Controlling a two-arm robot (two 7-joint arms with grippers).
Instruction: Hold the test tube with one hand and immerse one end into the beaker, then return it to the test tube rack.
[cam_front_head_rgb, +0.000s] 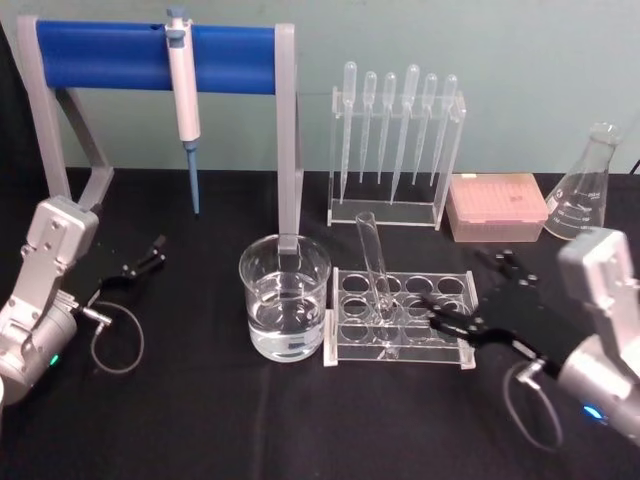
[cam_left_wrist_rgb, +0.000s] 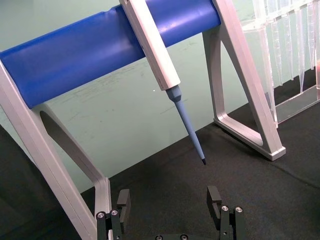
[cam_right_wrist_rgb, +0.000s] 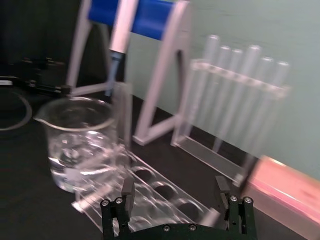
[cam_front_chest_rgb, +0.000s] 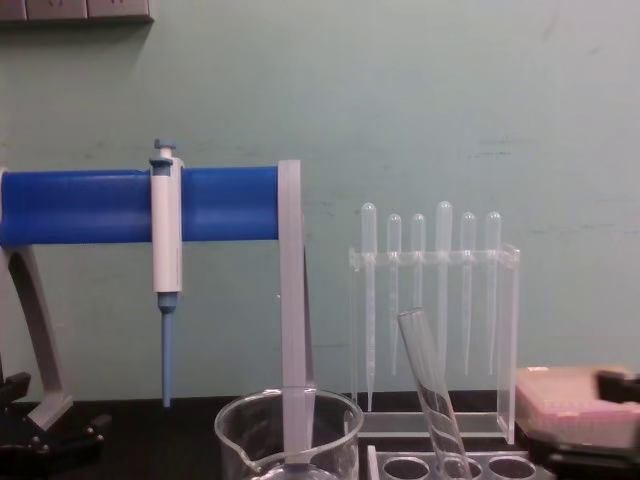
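My right gripper grips the test tube's upper part above the rack next, since the rack's hole closes around the lower end of the test tube (cam_front_head_rgb: 373, 265).
The test tube (cam_front_head_rgb: 373, 265) is a clear glass tube leaning in the clear rack (cam_front_head_rgb: 456, 351), rim up and tilted left; in the chest view the test tube (cam_front_chest_rgb: 433, 385) rises from the rack's holes. The beaker (cam_front_head_rgb: 285, 297), wide and part full of clear liquid, stands just left of the rack. My right gripper (cam_front_head_rgb: 437, 312) hovers open over the rack's right half, a short way right of the tube and not touching it. The right wrist view shows the right gripper (cam_right_wrist_rgb: 175, 192) with nothing between its fingers, above the rack (cam_right_wrist_rgb: 150, 187) and facing the beaker (cam_right_wrist_rgb: 80, 145). My left gripper (cam_front_head_rgb: 152, 252) rests open at the far left.
A blue-barred stand (cam_front_head_rgb: 155, 57) holds a white-and-blue pipettor (cam_front_head_rgb: 184, 95) behind the beaker. A clear holder of thin pipettes (cam_front_head_rgb: 398, 150), a pink tip box (cam_front_head_rgb: 497, 207) and a conical flask (cam_front_head_rgb: 587, 185) line the back right. The left gripper (cam_left_wrist_rgb: 169, 200) faces the stand.
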